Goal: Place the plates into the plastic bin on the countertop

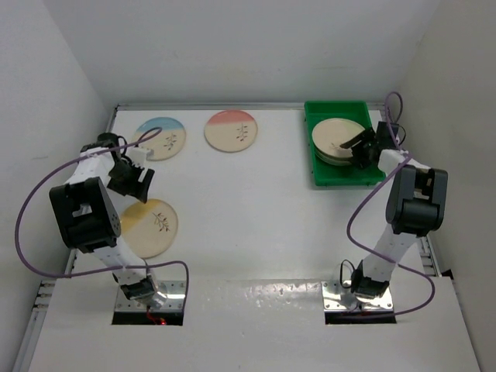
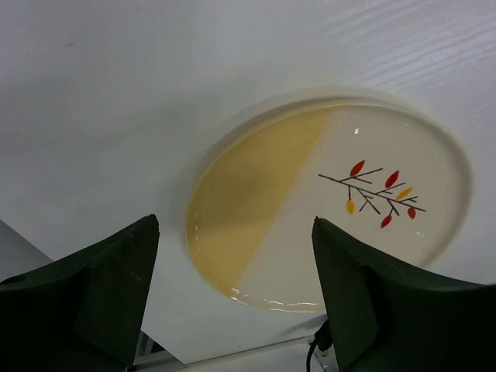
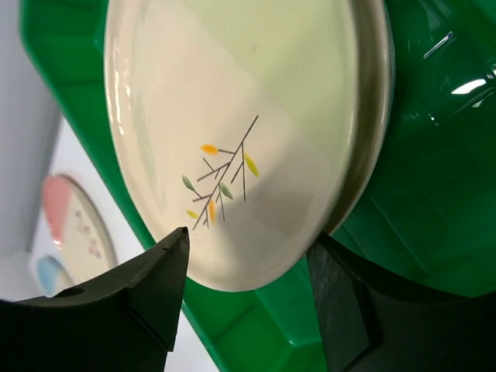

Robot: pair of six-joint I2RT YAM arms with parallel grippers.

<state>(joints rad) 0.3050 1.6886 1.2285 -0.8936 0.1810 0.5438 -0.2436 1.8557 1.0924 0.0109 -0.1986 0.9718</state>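
The left gripper takes hold of the yellow plate (image 2: 325, 194) by its yellow-segment rim (image 2: 194, 232) next, which leaves the plate's sprig-side rim free for my other gripper.
A stack of cream plates (image 1: 336, 140) lies in the green plastic bin (image 1: 332, 175) at the back right of the countertop (image 1: 256, 201). The top plate (image 3: 232, 116) has a pale green segment and a sprig. My right gripper (image 3: 248, 267) is open, its jaws on either side of that plate's near rim, over the bin (image 3: 418, 217). Three plates lie on the countertop: one with a yellow segment (image 1: 151, 226), one with a blue segment (image 1: 160, 138) and one with a pink segment (image 1: 230, 130). My left gripper (image 2: 236, 267) hangs open above the back edge of the yellow plate (image 2: 325, 194), holding nothing.
White walls close in the countertop on the left, back and right. The raised left edge (image 1: 107, 132) runs close to the left arm. Purple cables (image 1: 46, 178) loop off both arms. The pink plate (image 3: 74, 221) shows past the bin in the right wrist view.
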